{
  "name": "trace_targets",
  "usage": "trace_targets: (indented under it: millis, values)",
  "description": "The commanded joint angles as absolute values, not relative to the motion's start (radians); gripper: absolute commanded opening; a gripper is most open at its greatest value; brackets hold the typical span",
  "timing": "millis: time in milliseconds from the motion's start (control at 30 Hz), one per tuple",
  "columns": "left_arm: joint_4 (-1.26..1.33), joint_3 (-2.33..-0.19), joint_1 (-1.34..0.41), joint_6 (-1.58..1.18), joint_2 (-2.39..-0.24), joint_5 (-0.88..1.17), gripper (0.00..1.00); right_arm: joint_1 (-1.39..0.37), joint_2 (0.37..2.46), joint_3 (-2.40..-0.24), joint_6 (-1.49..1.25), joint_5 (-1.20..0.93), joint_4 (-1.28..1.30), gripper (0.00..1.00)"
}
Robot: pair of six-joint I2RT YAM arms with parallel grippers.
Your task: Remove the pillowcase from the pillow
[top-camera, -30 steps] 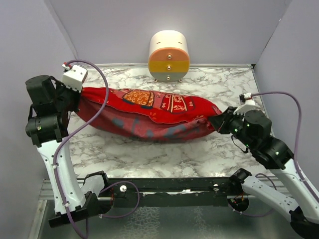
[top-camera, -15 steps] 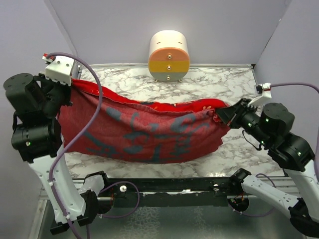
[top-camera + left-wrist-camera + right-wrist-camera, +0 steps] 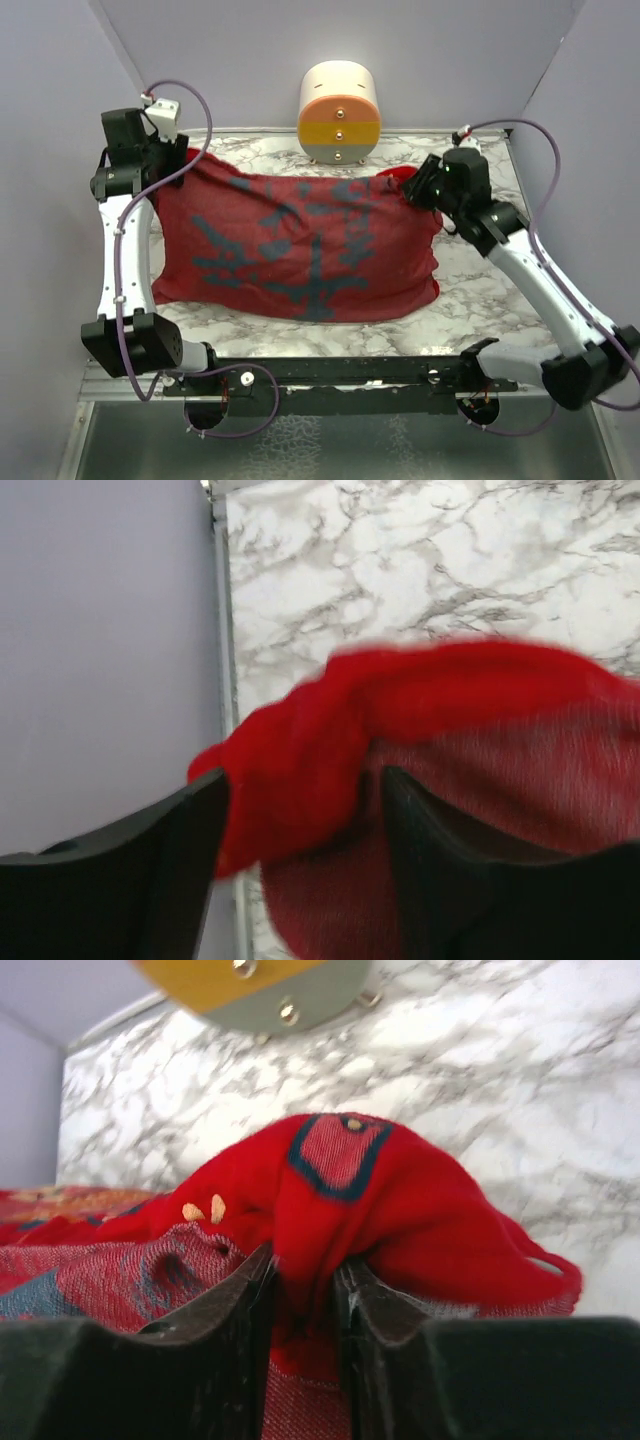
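My right gripper should next let go and grab the pillowcase's open edge on the right side to lift it. The rest of that edge will then stay free for my left gripper.
The red pillowcase (image 3: pixel 300 250) lies spread flat on the marble table, its dull inner side with dark marks facing up. My left gripper (image 3: pixel 172 165) is at its far left corner. In the left wrist view its jaws stand wide apart, open (image 3: pixel 303 778), with a blurred bunch of the pillowcase (image 3: pixel 330 730) loose between them. My right gripper (image 3: pixel 412 188) is at the far right corner. Its jaws are parted a little, open (image 3: pixel 305 1260), and a fold of the pillowcase (image 3: pixel 400 1210) still sits in the gap. The pillow is out of view.
A cream-and-orange cylinder (image 3: pixel 339 113) stands at the back centre, just behind the cloth and close to the right gripper (image 3: pixel 250 985). Grey walls (image 3: pixel 100 660) close in the left, back and right sides. A black rail (image 3: pixel 330 370) runs along the table's (image 3: pixel 480 290) near edge.
Both arms carried the stretched pillowcase toward the back, and it now lies flat on the table. Both grippers went from shut on its corners to open.
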State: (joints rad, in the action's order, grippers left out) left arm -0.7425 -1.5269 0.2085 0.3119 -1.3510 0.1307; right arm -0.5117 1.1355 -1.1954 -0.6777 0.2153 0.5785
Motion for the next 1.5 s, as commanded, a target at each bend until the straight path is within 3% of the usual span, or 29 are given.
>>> trace_targets:
  millis: [0,33,67,233,467,733,900,967,1133,1267,1333,1467]
  values:
    - [-0.646,-1.643,0.103,0.284,-1.378,-0.031,0.83,-0.325,1.322,-1.270,-0.681,0.042,0.458,0.37]
    - [-0.642,-1.645,0.066,0.297,-1.376,-0.060,0.95,-0.290,1.358,-1.286,-0.676,0.017,0.457,0.45]
    - [-0.641,-1.645,0.029,0.312,-1.373,-0.084,0.99,-0.257,1.385,-1.305,-0.668,-0.009,0.460,0.52]
    - [-0.697,-1.650,-0.125,0.345,-1.373,-0.084,0.99,-0.181,1.408,-1.318,-0.641,-0.057,0.431,0.81]
    - [-0.816,-1.573,-0.209,0.391,-1.417,0.145,0.99,-0.130,1.355,-1.168,-0.654,-0.127,0.375,0.98]
    - [-0.697,-1.446,-0.222,0.489,-1.489,0.081,0.99,0.030,1.309,-0.859,-0.740,-0.305,0.228,1.00]
    - [-0.614,-1.328,-0.222,0.547,-1.511,0.026,0.95,0.086,1.349,-0.800,-0.816,-0.425,0.119,1.00]
    - [-0.597,-1.280,-0.219,0.569,-1.511,0.026,0.90,0.092,1.382,-0.805,-0.836,-0.460,0.075,1.00]
    - [-0.547,-1.141,-0.207,0.627,-1.491,0.011,0.59,0.127,1.495,-0.799,-0.945,-0.621,-0.119,1.00]
    - [-0.553,-1.082,-0.181,0.631,-1.486,0.019,0.41,0.130,1.629,-0.793,-1.019,-0.722,-0.233,1.00]
    - [-0.556,-1.058,-0.176,0.631,-1.476,0.021,0.39,0.130,1.673,-0.754,-1.075,-0.763,-0.353,1.00]
    - [-0.595,-1.041,-0.174,0.632,-1.443,0.059,0.45,0.101,1.699,-0.733,-1.161,-0.811,-0.564,0.99]
